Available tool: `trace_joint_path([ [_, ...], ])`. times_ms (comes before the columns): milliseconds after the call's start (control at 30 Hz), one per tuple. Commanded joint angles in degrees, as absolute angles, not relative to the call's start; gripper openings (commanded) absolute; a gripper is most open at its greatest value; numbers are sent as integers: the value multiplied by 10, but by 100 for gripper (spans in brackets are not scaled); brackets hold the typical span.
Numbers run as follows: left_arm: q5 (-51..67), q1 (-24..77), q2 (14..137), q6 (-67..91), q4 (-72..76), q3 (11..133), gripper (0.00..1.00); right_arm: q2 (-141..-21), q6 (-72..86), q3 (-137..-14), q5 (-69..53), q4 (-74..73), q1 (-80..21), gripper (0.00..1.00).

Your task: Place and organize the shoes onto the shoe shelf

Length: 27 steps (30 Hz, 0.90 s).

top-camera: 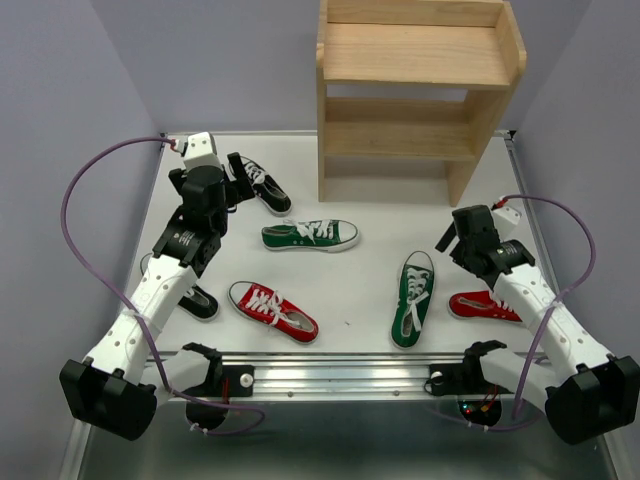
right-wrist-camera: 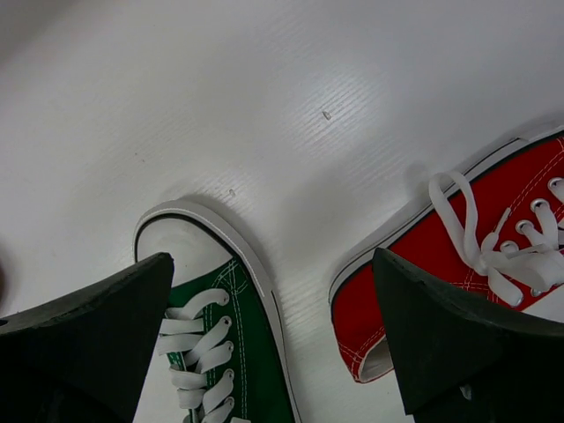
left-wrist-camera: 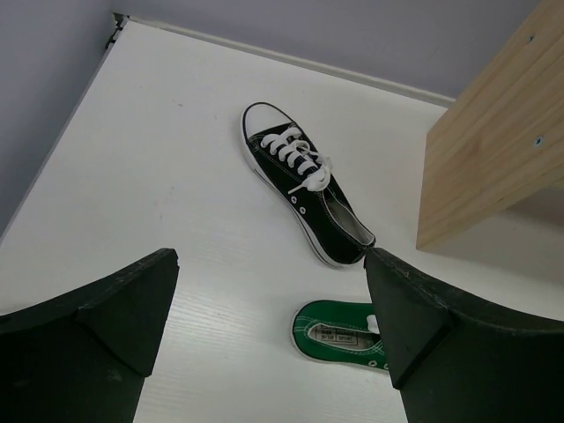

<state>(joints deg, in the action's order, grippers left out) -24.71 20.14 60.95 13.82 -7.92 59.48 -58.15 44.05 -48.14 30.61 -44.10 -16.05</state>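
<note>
My right gripper should grab the red shoe by its heel collar [right-wrist-camera: 363, 358] next. Then the shoe's toe and sole are free to settle onto the shelf.
The wooden shoe shelf [top-camera: 420, 90] stands empty at the back. Six sneakers lie on the table: a black one [top-camera: 265, 186] by my left gripper, a green one [top-camera: 310, 235] in the middle, a red one [top-camera: 272, 310], a second green one [top-camera: 412, 298], a second red one [top-camera: 485, 305] partly under my right arm, and a second black one [top-camera: 198, 301] partly under my left arm. My left gripper [top-camera: 240, 180] is open and empty above the table, short of the black shoe [left-wrist-camera: 304, 189]. My right gripper [top-camera: 450, 238] is open and empty, above the green toe [right-wrist-camera: 220, 335] and the red heel [right-wrist-camera: 458, 256].
The shelf's side panel [left-wrist-camera: 498, 150] stands right of the black shoe. The middle green shoe's heel [left-wrist-camera: 339, 330] shows by my left gripper's right finger. Grey walls close in the table on the left, right and back. A metal rail [top-camera: 330, 375] runs along the near edge.
</note>
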Motion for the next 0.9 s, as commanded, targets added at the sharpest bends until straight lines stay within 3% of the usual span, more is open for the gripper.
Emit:
trace_joint_path([
  [0,-242,201,597,126,-58,594,99,-578,445,-490,328,-429,-158,100],
  [433,-220,201,635,135,-70,611,99,-644,667,-536,314,-671,-158,100],
  [867,-203,201,652,137,-64,598,99,-571,804,-455,289,-714,-158,100],
])
